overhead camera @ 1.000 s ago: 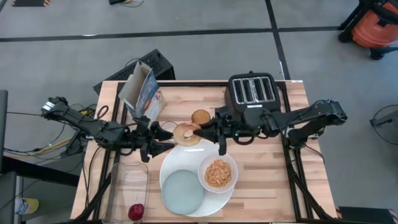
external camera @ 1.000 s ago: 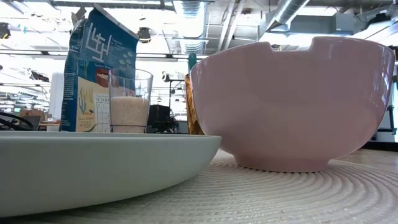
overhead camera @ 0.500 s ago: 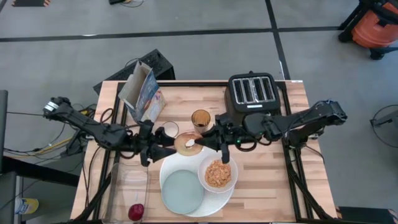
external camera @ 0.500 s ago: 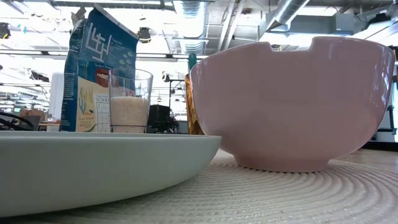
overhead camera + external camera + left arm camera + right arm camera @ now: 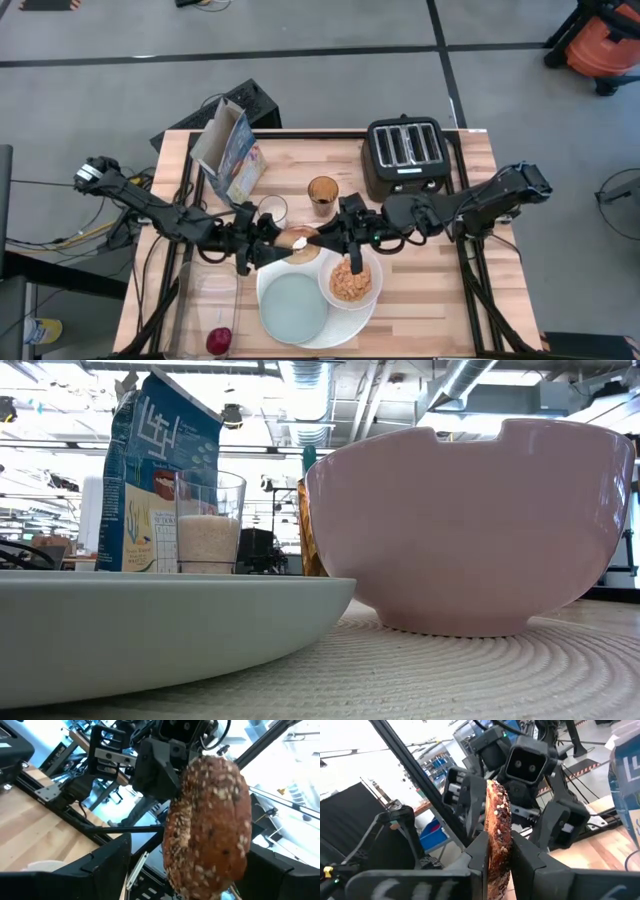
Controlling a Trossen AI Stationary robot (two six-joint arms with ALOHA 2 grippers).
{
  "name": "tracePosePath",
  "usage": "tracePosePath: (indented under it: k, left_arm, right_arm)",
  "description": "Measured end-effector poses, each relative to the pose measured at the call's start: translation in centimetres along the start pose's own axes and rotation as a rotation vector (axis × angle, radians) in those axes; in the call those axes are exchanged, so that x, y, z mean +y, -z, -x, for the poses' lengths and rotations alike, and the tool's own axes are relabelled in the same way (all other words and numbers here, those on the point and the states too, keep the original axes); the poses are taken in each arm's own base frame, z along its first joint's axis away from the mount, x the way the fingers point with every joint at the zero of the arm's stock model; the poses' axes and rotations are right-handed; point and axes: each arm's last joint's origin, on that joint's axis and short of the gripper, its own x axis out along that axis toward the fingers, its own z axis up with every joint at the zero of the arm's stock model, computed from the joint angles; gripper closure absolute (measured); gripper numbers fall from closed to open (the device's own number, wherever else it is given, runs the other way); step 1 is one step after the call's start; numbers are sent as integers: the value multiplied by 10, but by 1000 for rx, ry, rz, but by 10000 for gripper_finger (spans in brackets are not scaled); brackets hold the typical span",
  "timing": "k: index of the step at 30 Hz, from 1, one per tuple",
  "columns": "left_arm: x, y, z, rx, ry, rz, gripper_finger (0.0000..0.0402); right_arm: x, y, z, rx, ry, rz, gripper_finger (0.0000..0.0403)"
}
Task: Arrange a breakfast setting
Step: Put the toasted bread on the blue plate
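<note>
My left gripper should grab the bagel by its seeded rim [image 5: 292, 240] next. Then it can put the bagel on the small pale-blue plate [image 5: 294, 307].
My right gripper [image 5: 322, 240] is shut on the browned, seeded bagel [image 5: 300, 243], above the far rim of the large white plate [image 5: 365, 322]. My left gripper [image 5: 272, 250] faces it from the left, open, with a finger on either side of the bagel [image 5: 207, 825]. On the plate sit the small pale-blue plate [image 5: 294, 307] and the pale pink bowl [image 5: 372, 270] of orange cereal flakes [image 5: 349, 281]. The red apple [image 5: 219, 340] lies in the clear tub. The blue cereal box [image 5: 230, 150] stands at the far left. No spoon shows. My right gripper pinches the bagel's two flat faces [image 5: 498, 847] between its fingers [image 5: 522, 862], at the rim on its own side. It comes roughly level from the table's right. The bagel is lifted clear. My left gripper: I cannot tell whether its fingers touch the bagel.
The black four-slot toaster [image 5: 405, 150] stands at the far right. A glass of amber drink [image 5: 322, 190] and a glass with white contents [image 5: 270, 208] stand just beyond the grippers. The clear tub [image 5: 205, 300] lies near the left front corner.
Both grippers have gone together toward the table's near edge, the right one carrying the bagel from beside the amber glass to above the large plate's far rim. The left gripper has kept close to the bagel's left side.
</note>
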Motion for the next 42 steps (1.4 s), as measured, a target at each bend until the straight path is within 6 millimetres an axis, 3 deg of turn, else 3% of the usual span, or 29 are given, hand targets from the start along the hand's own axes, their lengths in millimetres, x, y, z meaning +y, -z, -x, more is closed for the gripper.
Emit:
tracePosePath:
  k: [5, 17, 23, 34, 42]
  left_arm:
    - [0, 0, 0, -5, -7, 1, 141]
    - [0, 0, 0, -5, -6, 8, 278]
    - [1, 0, 0, -6, -13, -2, 325]
    - [1, 1, 0, 8, -7, 25, 329]
    - [-5, 8, 3, 70, 37, 48, 330]
  right_arm:
    - [0, 0, 0, 4, 3, 0, 330]
    - [-3, 1, 0, 12, 17, -15, 330]
    - [-3, 1, 0, 11, 24, -26, 325]
    - [-3, 1, 0, 18, 20, -34, 232]
    - [1, -8, 8, -4, 4, -50, 212]
